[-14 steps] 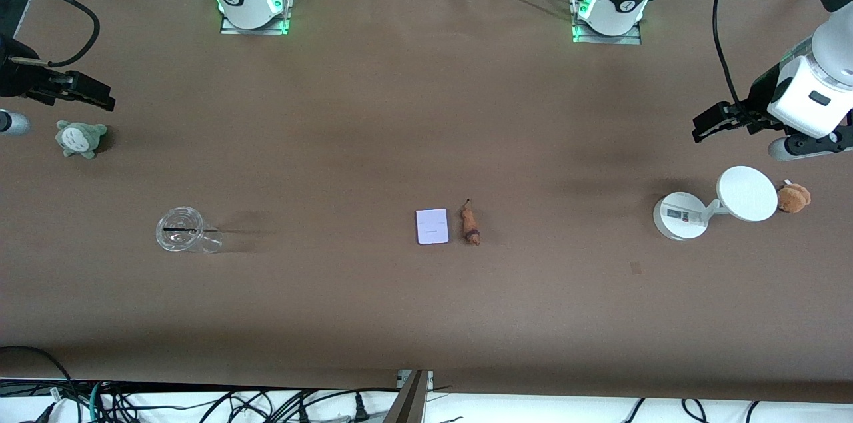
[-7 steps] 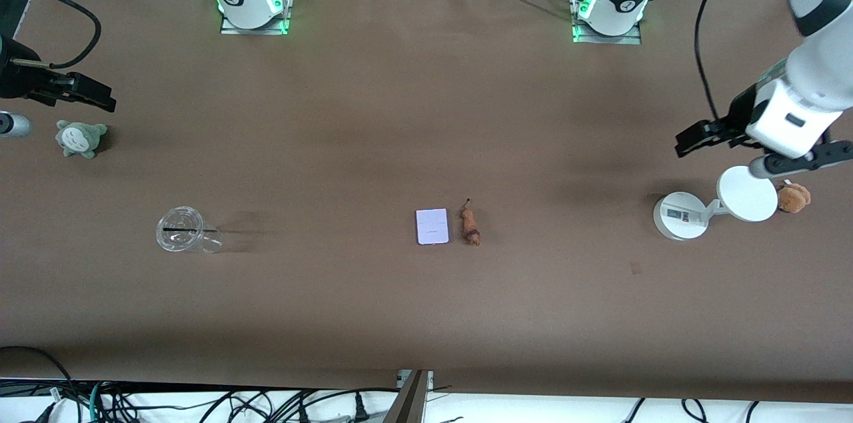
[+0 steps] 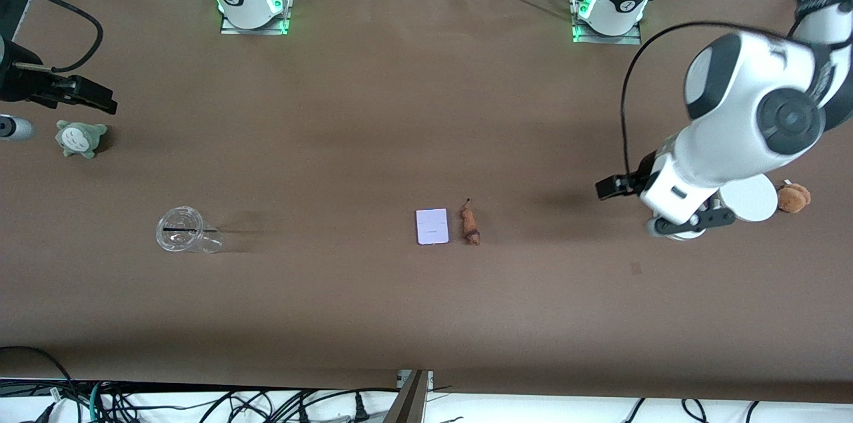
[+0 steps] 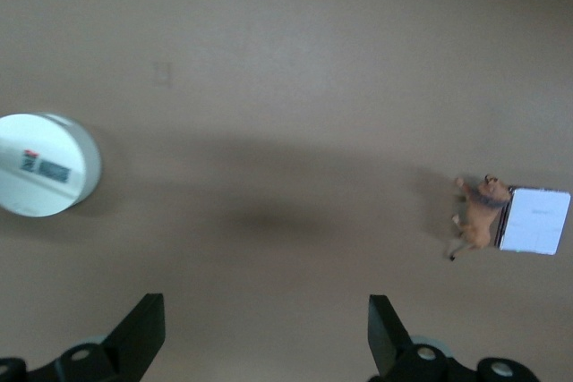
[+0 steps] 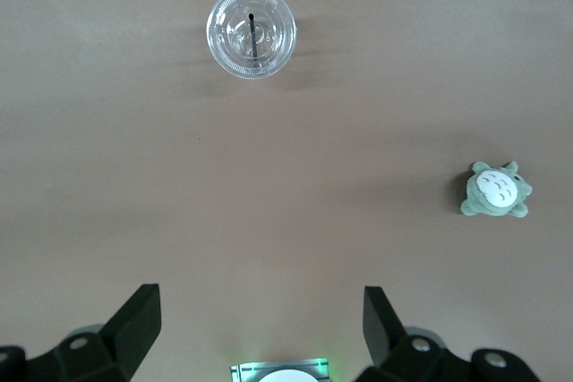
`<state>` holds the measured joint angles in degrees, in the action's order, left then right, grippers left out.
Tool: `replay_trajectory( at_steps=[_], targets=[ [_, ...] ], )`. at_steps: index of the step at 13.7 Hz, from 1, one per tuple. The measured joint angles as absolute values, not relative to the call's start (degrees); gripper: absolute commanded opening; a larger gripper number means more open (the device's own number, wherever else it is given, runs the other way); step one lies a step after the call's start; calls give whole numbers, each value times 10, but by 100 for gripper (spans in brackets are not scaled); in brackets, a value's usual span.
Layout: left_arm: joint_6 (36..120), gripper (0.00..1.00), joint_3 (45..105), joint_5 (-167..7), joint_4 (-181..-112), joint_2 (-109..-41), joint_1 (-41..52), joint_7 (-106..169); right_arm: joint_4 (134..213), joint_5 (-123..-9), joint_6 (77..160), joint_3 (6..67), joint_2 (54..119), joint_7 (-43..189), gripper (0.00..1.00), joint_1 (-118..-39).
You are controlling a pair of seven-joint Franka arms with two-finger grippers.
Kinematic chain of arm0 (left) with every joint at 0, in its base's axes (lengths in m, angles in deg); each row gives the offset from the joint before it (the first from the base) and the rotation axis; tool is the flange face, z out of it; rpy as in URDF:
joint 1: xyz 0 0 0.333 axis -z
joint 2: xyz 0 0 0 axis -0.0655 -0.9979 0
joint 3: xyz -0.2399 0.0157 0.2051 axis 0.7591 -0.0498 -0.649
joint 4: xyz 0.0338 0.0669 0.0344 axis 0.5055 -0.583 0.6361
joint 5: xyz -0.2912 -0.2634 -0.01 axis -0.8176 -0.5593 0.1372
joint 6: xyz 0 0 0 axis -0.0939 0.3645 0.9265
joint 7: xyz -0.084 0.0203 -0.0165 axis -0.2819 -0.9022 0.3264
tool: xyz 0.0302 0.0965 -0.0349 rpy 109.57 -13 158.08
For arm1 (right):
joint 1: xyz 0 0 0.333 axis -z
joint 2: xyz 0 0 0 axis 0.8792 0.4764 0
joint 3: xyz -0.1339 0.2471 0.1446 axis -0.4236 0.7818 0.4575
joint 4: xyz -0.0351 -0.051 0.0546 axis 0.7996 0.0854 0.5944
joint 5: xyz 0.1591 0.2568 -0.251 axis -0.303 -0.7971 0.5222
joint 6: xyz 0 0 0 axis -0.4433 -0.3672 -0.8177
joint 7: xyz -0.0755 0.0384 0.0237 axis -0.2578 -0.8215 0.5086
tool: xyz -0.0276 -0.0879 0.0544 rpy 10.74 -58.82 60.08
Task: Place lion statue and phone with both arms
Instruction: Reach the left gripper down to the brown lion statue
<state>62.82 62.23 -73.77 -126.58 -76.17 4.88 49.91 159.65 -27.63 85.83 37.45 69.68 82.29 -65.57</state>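
My left gripper grabs the lion statue by its body [image 3: 469, 222] next, which leaves the lion statue's head [image 3: 473, 238] free for the placing.
The phone [image 3: 432, 226], flat and pale lavender, lies on the brown table near its middle. The small reddish-brown lion statue [image 3: 470, 225] lies right beside it, toward the left arm's end. Both also show in the left wrist view, the lion statue [image 4: 479, 214] against the phone [image 4: 534, 220]. My left gripper [image 3: 610, 188] hangs open and empty over bare table between the white stand and the lion statue; its jaws [image 4: 266, 310] stand wide apart. My right gripper [image 3: 100, 100] waits open and empty over the right arm's end of the table, its fingers [image 5: 260, 306] spread.
A white round stand [image 3: 753, 200] is partly covered by the left arm; its base [image 4: 40, 165] shows in the left wrist view. A tan plush toy [image 3: 794, 197] sits beside it. A clear cup [image 3: 181, 230] and a green plush toy [image 3: 80, 138] lie toward the right arm's end.
The left arm has swung in from its end of the table, passing over the white stand toward the middle. The right arm has barely moved. Phone and lion statue lie as before.
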Motion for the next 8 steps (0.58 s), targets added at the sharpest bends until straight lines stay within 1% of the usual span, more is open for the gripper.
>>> replay_trajectory(
  at_steps=[4, 6, 8],
  targets=[
    [716, 100, 613, -738, -1238, -849, 118, 592, 1596, -276, 867, 375, 720, 823, 100, -656],
    [744, 100, 604, -738, -1220, -885, 155, 637, 1596, -275, 873, 374, 734, 823, 100, -656],
    [785, 100, 602, -738, -1202, -922, 173, 662, 1595, -263, 876, 375, 745, 823, 100, -656]
  ],
)
